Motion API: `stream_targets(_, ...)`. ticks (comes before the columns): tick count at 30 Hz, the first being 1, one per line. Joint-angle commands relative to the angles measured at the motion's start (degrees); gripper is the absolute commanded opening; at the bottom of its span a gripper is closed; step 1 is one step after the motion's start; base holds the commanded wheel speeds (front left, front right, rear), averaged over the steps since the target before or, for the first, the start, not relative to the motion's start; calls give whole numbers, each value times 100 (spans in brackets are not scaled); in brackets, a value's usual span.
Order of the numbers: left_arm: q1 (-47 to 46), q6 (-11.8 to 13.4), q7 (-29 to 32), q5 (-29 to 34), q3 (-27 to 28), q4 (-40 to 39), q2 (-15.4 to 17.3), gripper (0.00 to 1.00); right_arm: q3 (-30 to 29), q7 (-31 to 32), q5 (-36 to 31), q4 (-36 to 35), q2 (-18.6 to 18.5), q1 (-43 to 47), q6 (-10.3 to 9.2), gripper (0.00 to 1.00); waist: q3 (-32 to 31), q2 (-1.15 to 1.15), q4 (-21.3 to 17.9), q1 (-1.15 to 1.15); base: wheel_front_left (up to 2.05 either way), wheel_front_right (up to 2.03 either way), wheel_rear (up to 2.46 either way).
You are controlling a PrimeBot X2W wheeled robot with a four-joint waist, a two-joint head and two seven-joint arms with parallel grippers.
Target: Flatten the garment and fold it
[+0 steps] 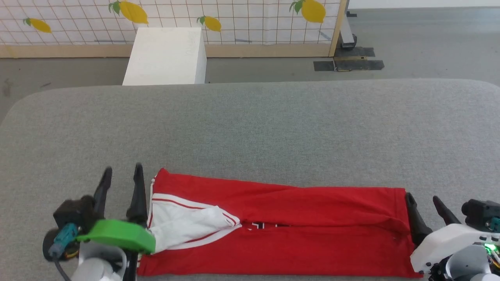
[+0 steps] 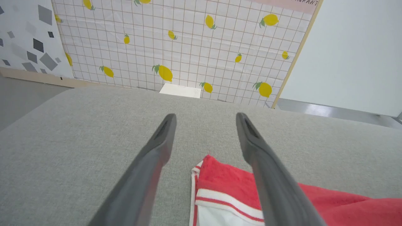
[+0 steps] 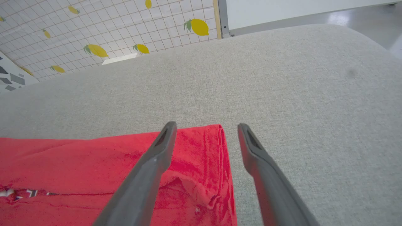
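I need to fold the long folded garment over onto the garment's white sleeve (image 1: 190,225), so next I need to grab it with my right gripper by its red hem end (image 1: 404,210).
The red garment (image 1: 297,230) lies folded into a long strip along the near edge of the grey surface, with a white sleeve (image 1: 183,226) laid on its left part and a sliver of lettering (image 1: 265,225) showing at the seam. My left gripper (image 1: 122,174) stands open at the strip's left end; in the left wrist view the striped corner of the garment (image 2: 220,185) lies between and under its fingers (image 2: 160,147). My right gripper (image 1: 424,200) is open at the right end, straddling the garment's right edge (image 3: 224,157). Nothing is held.
The grey padded surface (image 1: 250,132) stretches wide beyond the garment. Behind it stands a white box (image 1: 166,56) on the floor, before a lemon-patterned grid panel (image 1: 175,15) with a wooden frame. Dark floor plates (image 1: 349,62) lie at the back right.
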Motion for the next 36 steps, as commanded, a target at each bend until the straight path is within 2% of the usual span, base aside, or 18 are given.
stream_targets(1, -116, -37, -41, 215, 110, -20, -131, 100, -27, -80, 83, 105, 9, -85, -9, 100, -10, 0, -11, 0, 0, 0, 0)
stream_targets(6, -190, -243, -42, 834, 537, 22, -517, 100, -136, 97, 403, 682, 10, -287, -9, 100, -30, 0, -60, 0, 0, 0, 0)
stream_targets(12, -143, -464, -43, 1349, 873, 70, -889, 100, -212, 1020, 336, 1420, 11, -669, -9, 100, -27, 0, -125, 0, 0, 0, 0)
stream_targets(21, -174, -825, -43, 1712, 1189, 185, -1227, 100, -87, 2358, -89, 1785, 11, -979, -9, 100, 38, 0, -92, 0, 0, 0, 0)
stream_targets(22, -181, -859, -43, 1744, 1221, 200, -1253, 100, -59, 2493, -94, 1806, 11, -995, -9, 93, 50, 0, -87, 0, 0, 0, 0)
stream_targets(23, -187, -885, -43, 1767, 1244, 213, -1270, 100, -42, 2588, -95, 1819, 11, -1003, -9, 49, 60, 0, -84, 0, 0, 0, 0)
stream_targets(24, -195, -917, -43, 1795, 1274, 229, -1291, 100, -25, 2690, -101, 1824, 11, -1011, -9, 27, 71, 0, -81, 0, 0, 0, 0)
stream_targets(26, -201, -970, -43, 1839, 1325, 274, -1321, 100, -3, 2788, -92, 1794, 11, -1020, -9, 0, 87, 0, -79, 0, 0, 0, 0)
stream_targets(31, -198, -1051, -43, 1921, 1428, 340, -1402, 100, -90, 2807, -122, 1647, 11, -986, -9, 0, 108, 0, -93, 0, 0, 0, 0)
stream_targets(36, -206, -1119, -43, 1978, 1523, 365, -1469, 100, -564, 2482, -661, 1367, 11, -997, -9, 0, 138, 0, -114, 0, 0, 0, 0)
